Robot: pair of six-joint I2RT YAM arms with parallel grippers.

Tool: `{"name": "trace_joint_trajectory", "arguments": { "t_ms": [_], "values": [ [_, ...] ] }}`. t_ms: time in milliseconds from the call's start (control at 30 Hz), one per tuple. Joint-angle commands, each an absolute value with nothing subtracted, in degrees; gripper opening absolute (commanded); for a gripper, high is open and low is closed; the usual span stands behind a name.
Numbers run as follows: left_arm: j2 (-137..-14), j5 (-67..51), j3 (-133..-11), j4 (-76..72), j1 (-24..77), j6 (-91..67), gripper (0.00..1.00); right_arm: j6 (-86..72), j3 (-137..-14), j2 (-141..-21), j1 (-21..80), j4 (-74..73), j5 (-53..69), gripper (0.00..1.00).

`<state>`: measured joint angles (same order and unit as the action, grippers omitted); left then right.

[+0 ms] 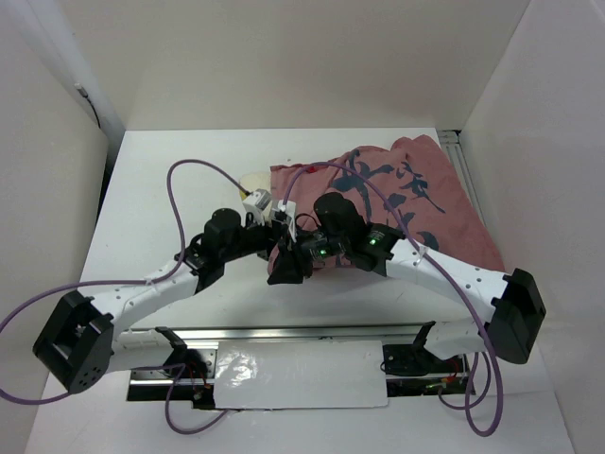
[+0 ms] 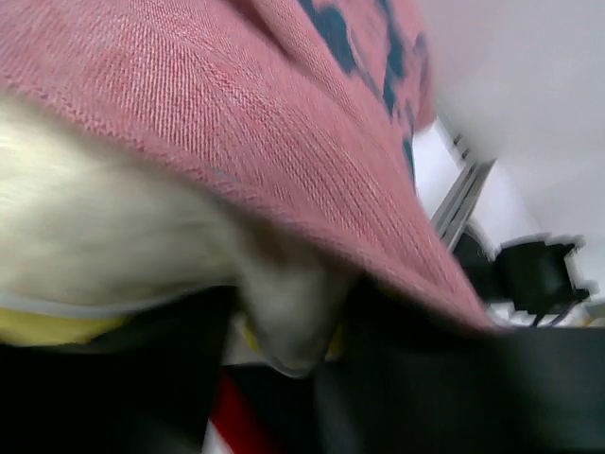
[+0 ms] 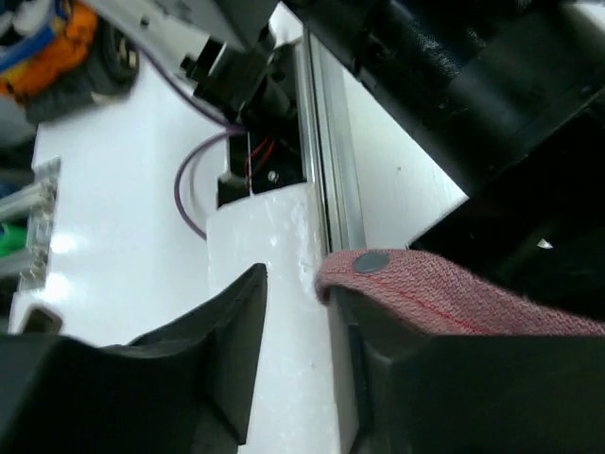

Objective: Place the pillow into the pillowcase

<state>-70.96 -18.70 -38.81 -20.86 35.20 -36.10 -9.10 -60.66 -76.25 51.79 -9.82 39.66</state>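
I will grip the pillow (image 2: 104, 227) by its cream corner (image 2: 289, 326) with my left gripper next, so the pillowcase's edge stays free to slide over the pillow.
The pillowcase (image 1: 397, 194) lies at the back right, dull pink side up with dark leaf and branch marks. A cream sliver of the pillow (image 1: 253, 180) pokes out at its left end. Both grippers meet at the near left edge of the pillowcase. In the blurred left wrist view the pillowcase (image 2: 284, 132) drapes over the cream pillow (image 2: 104, 227). My left gripper (image 2: 288, 326) has its fingers apart, a pillow corner hanging between them. My right gripper (image 3: 298, 293) is open, and the pillowcase hem (image 3: 454, 293) with its grey snap rests on one finger (image 3: 397, 378).
A metal rail (image 1: 302, 333) and a white sheet (image 1: 293, 374) run along the near edge between the arm bases. Purple cables (image 1: 194, 170) loop over the table. An aluminium frame piece (image 1: 461, 156) stands at the back right. White walls close in three sides.
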Motion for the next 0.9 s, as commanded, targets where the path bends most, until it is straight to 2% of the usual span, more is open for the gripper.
{"name": "trace_joint_trajectory", "arguments": {
  "t_ms": [0,33,67,133,267,400,467,500,533,600,667,867],
  "values": [
    [-66.11,-15.48,-34.3,-15.76,36.12,-36.12,0.72,-6.86,-60.12,-70.85,54.93,-10.0,45.71,0.42],
    [-62.18,-14.69,-33.41,-10.95,36.12,-36.73,0.8,-6.86,-58.99,-69.88,54.93,-12.63,41.79,0.55],
    [-59.88,-12.59,-32.44,-8.9,36.12,-37.7,1.0,-8.51,-58.97,-68.74,55.45,-13.44,39.66,0.59],
    [-52.87,-9.68,-29.98,-4.16,36.65,-38.84,1.0,-9.05,-58.97,-68.2,55.46,-17.56,31.4,0.7],
    [-46.86,1.65,-32.25,11.75,36.12,-41.22,1.0,-9.84,-63.88,-67.68,55.46,-23.9,18.57,0.8],
    [-48.14,6.24,-36.64,20.56,33.15,-43.42,1.0,-9.32,-70.38,-71.0,54.93,-28.12,10.3,0.84],
    [-50.7,7.12,-38.4,20.57,31.04,-44.65,1.0,-10.02,-74.85,-74.87,54.93,-29.52,1.44,0.85],
    [-52.45,6.34,-39.19,20.04,27.81,-44.65,1.0,-10.63,-76.45,-76.54,54.93,-29.53,-2.25,0.85],
    [-58.82,2.33,-41.72,18.3,24.12,-42.73,1.0,-11.94,-80.73,-83.43,54.32,-30.49,-9.59,0.85],
    [-61.15,-0.5,-42.71,15.22,20.34,-41.5,1.0,-11.95,-86.46,-86.37,52.39,-32.33,-14.83,0.85],
    [-67.39,-7.8,-45.52,12.32,17.07,-40.25,1.0,-11.08,-92.6,-95.68,50.72,-34.09,-20.62,0.85],
    [-80.05,-18.36,-51.75,-1.13,9.5,-37.01,1.0,-0.54,-120.37,-121.61,45.45,-34.62,-24.25,0.82]
  ]
}}
